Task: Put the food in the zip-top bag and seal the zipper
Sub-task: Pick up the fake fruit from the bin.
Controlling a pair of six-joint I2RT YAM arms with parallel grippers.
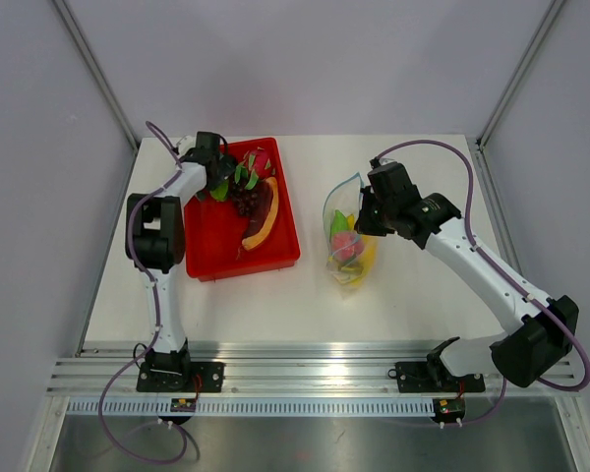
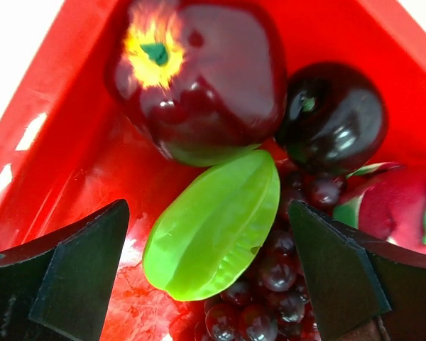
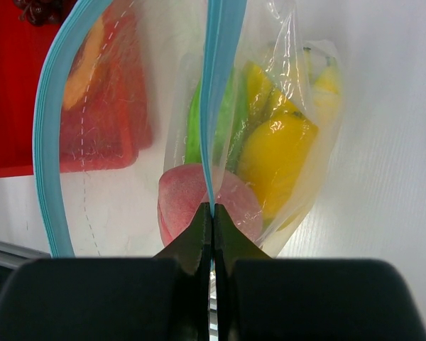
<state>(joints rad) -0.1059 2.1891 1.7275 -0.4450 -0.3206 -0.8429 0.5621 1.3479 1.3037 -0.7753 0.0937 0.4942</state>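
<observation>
The middle of the green piece (image 1: 220, 191) (image 2: 212, 226) is between my left gripper's fingers. I should close them now, as they would hold the piece.
The clear zip-top bag (image 1: 346, 244) stands mid-table with its mouth held open. My right gripper (image 3: 212, 209) is shut on one side of the teal zipper (image 3: 217, 85); the other side curves away to the left. Inside the bag are a yellow banana bunch (image 3: 277, 153), a green piece (image 3: 194, 131) and a pinkish-red round fruit (image 3: 181, 206). My left gripper (image 2: 209, 241) is open low over the tray's far end, its fingers on either side of a green piece (image 2: 213, 224) that lies on purple grapes (image 2: 277, 284). Just beyond are a dark red apple (image 2: 199, 71) and a dark round fruit (image 2: 334, 117).
The red tray (image 1: 211, 241) sits left of the bag and also holds an orange papaya slice (image 1: 262, 228) and a pink-and-green fruit (image 2: 401, 209). Its walls close in around my left gripper (image 1: 219, 177). Grey walls surround the white table.
</observation>
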